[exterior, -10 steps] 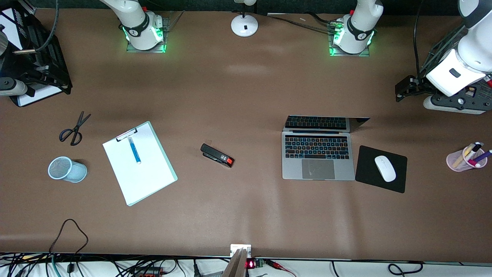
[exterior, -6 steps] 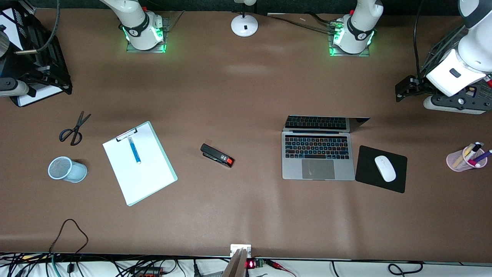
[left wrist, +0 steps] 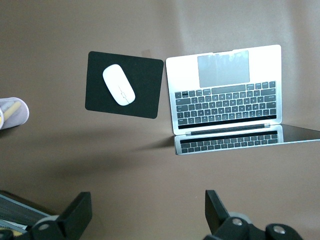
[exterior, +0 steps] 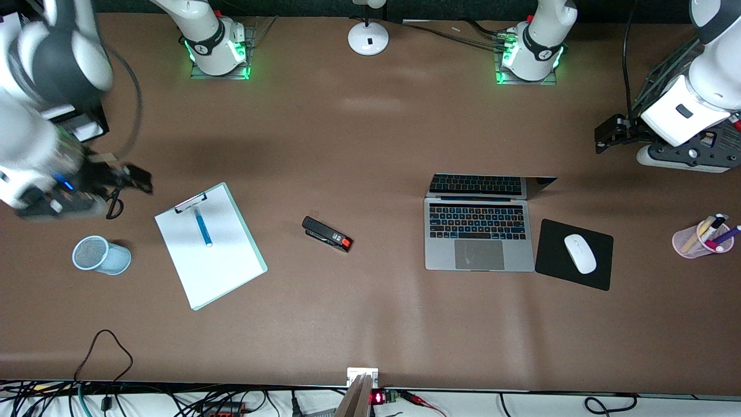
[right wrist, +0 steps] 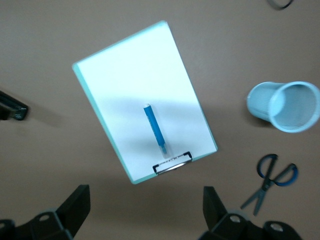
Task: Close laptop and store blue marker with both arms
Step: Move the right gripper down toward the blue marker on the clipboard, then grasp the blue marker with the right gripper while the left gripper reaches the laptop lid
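Note:
My right gripper should grab the blue marker by its blue body (exterior: pixel 202 228) next, so it can be stored in the light blue mesh cup (exterior: pixel 102 256).
The laptop (exterior: pixel 479 231) stands open, and its screen mirrors the keys; it also shows in the left wrist view (left wrist: pixel 225 95). The blue marker (exterior: pixel 202 227) lies on the white sheet of a clipboard (exterior: pixel 217 260), below the clip. In the right wrist view the marker (right wrist: pixel 155 126) lies ahead of my right gripper (right wrist: pixel 145 212), which is open and empty. In the front view my right gripper (exterior: pixel 136 178) hangs over the scissors (exterior: pixel 114 207), beside the clipboard's clip end. My left gripper (exterior: pixel 603 140) is open and empty over bare table at the left arm's end; the left wrist view also shows it (left wrist: pixel 148 217).
A light blue mesh cup (exterior: pixel 101 255) stands upright beside the clipboard. A black stapler (exterior: pixel 327 233) lies between clipboard and laptop. A white mouse (exterior: pixel 580 253) sits on a black pad (exterior: pixel 550 269). A pink pen cup (exterior: pixel 700 238) stands at the left arm's end.
My right arm has swung in from the table's end and now hangs over the scissors beside the clipboard. My left arm has barely moved. Nothing on the table has shifted.

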`<move>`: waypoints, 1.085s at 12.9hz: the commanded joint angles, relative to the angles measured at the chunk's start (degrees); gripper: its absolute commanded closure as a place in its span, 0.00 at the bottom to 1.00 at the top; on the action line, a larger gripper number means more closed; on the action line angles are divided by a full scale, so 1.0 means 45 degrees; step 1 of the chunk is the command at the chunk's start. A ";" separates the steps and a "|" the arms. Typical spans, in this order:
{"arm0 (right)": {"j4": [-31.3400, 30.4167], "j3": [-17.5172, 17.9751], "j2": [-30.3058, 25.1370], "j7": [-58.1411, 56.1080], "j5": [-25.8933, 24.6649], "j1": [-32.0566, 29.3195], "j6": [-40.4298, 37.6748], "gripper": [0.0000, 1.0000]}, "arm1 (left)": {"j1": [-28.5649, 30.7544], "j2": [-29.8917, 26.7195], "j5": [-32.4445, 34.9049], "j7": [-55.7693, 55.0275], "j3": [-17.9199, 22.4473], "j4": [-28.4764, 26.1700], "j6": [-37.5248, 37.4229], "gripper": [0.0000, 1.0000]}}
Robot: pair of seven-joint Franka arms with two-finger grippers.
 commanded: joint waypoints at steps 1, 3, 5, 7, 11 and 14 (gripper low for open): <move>0.0347 0.0014 0.1411 -0.0430 0.0226 0.0280 0.0735 0.00 | -0.0040 0.0414 -0.0151 0.0188 -0.0030 0.0132 -0.0406 0.09; 0.0328 0.0014 0.2135 -0.1868 0.0245 0.0399 0.1673 0.00 | -0.0040 0.0570 -0.0171 0.0189 -0.0030 0.0364 -0.0427 0.51; 0.0347 0.0014 0.2703 -0.2672 0.0168 0.0419 0.1795 0.00 | -0.0040 0.0688 -0.0171 0.0169 -0.0030 0.0444 -0.0466 0.89; 0.0308 0.0014 0.3367 -0.3476 0.0187 0.0613 0.2182 0.04 | -0.0060 0.0688 -0.0190 0.0188 -0.0049 0.0444 -0.0485 1.00; 0.0191 0.0014 0.4304 -0.5135 0.0226 0.0556 0.3158 0.27 | -0.0137 0.0669 -0.0442 0.0072 -0.0166 0.0425 -0.0835 1.00; -0.0023 0.0014 0.4813 -0.5157 0.0206 0.0633 0.3961 0.49 | -0.0138 0.0571 -0.0990 -0.1230 -0.0943 0.0211 -0.1169 1.00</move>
